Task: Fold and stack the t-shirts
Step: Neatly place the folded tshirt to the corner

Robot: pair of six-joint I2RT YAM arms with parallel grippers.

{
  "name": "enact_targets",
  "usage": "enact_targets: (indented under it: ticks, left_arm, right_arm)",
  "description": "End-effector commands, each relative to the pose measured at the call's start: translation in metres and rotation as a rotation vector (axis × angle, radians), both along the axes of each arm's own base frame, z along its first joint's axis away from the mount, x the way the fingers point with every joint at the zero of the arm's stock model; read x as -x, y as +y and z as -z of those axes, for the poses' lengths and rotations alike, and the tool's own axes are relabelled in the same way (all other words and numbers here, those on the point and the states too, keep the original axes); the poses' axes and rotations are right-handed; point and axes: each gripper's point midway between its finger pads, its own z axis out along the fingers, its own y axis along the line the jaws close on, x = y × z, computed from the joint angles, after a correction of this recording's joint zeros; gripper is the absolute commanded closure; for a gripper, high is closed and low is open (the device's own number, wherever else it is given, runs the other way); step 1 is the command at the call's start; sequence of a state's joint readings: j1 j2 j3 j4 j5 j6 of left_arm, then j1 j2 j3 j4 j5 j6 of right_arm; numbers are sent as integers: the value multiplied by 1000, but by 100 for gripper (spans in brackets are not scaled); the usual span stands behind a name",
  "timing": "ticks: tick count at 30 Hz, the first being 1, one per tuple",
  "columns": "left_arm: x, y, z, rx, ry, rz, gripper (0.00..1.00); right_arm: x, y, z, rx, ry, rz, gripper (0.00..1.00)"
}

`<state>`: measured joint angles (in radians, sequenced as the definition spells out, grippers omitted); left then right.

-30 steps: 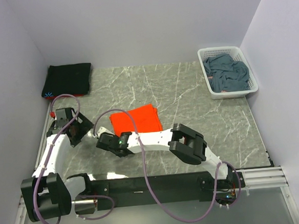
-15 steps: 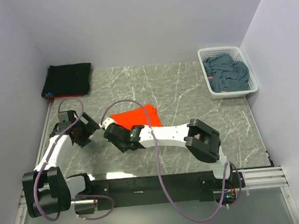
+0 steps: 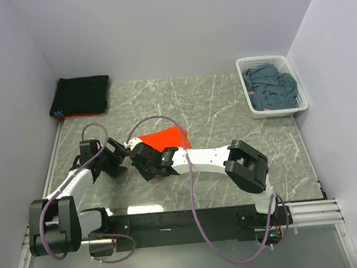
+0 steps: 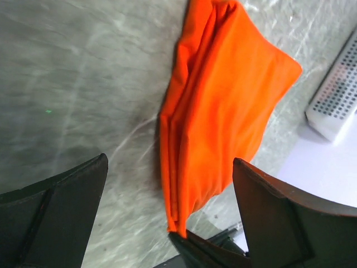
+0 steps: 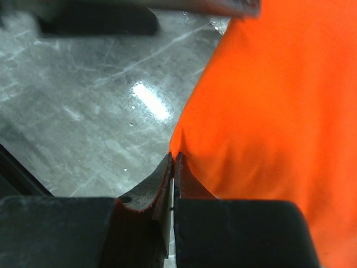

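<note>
My left gripper should next grab the orange t-shirt [image 4: 223, 100] by the middle of its folded edge [image 4: 178, 124], to stack it with its folds together.
The orange t-shirt [image 3: 165, 138] lies folded on the marble table, left of centre. My right gripper [image 5: 174, 159] is shut on its near-left corner, low over the table; in the top view the right gripper [image 3: 136, 152] covers that corner. My left gripper [image 4: 170, 162] is open, its fingers [image 4: 61, 206] spread either side of the orange t-shirt's [image 4: 223, 100] folded edge without touching it; from above the left gripper [image 3: 119, 159] sits just left of the right one. The black t-shirt [image 3: 82, 95] lies folded at the back left. The blue-grey t-shirt [image 3: 273, 85] is crumpled in the basket.
The white lattice basket [image 3: 262, 60] stands at the back right by the wall. A red edge [image 3: 63, 117] shows under the black t-shirt. The right arm's cable [image 3: 190, 170] loops over the table near the shirt. Walls close in the left, back and right sides.
My left gripper has moved right, up to the orange t-shirt's left edge. My right gripper has moved back and right onto the shirt's near-left corner, and its arm now covers more of the shirt.
</note>
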<state>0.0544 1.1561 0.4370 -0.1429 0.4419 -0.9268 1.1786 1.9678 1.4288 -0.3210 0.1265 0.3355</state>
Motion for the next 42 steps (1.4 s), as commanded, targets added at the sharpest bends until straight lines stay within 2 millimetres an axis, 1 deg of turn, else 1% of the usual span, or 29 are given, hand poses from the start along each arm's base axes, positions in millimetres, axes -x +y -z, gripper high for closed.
enact_targets:
  ticks: [1,2,3,4,6,7,9,12,19,20,23,25,26,27,29,33,35,37,39,41,42]
  left_arm:
    - [-10,-17,-4,85,-47,1,1]
    - [-13,-19,-4,88,-65,2,1]
    - [-12,-20,0,90,-55,-3,1]
    - [-10,-26,2,97,-46,8,1]
    - [-10,-30,8,99,-41,9,1]
    - [-8,-33,11,99,-31,12,1]
    - [-6,-34,17,87,-20,3,1]
    - [-3,-39,21,93,-18,-1,0]
    - [0,-39,30,75,1,-29,2]
    - [-1,-39,30,80,-7,-32,2]
    - [2,-40,35,86,9,-38,3]
    - [2,-40,39,90,18,-43,7]
    - [1,-41,39,94,17,-42,9]
    - [0,-41,38,97,11,-44,13]
    - [-1,-42,40,99,15,-42,17]
    - [-1,-46,40,108,9,-32,30]
    - [-1,-47,41,107,1,-31,34]
    - [-3,-47,42,104,-6,-36,47]
    - [-3,-46,44,98,-3,-35,68]
    - [-2,-46,49,88,12,-29,72]
    - [-5,-46,49,86,7,-26,79]
  right_arm:
    - [-6,13,-39,-138,-13,13,100]
    - [-5,14,-40,-140,-11,9,100]
    - [-6,15,-41,-148,-10,12,100]
    - [-6,14,-39,-149,-5,12,100]
    - [-6,16,-45,-187,4,11,100]
    - [-6,13,-46,-196,13,12,100]
    - [-6,12,-48,-217,19,19,100]
    - [-8,10,-50,-224,14,25,100]
    - [-8,5,-52,-250,16,50,100]
    - [-8,6,-55,-261,12,50,100]
    - [-9,5,-54,-260,10,55,100]
    - [-8,4,-52,-256,17,50,100]
    - [-8,4,-52,-260,19,51,100]
    - [-7,5,-52,-264,23,49,100]
    - [-6,4,-50,-260,27,50,100]
    - [-6,3,-48,-261,28,52,100]
    - [-5,4,-49,-263,29,51,100]
    - [-5,4,-46,-258,34,47,100]
    - [-4,4,-45,-259,40,45,100]
    - [-3,5,-44,-259,44,39,100]
    - [-2,5,-43,-257,47,37,100]
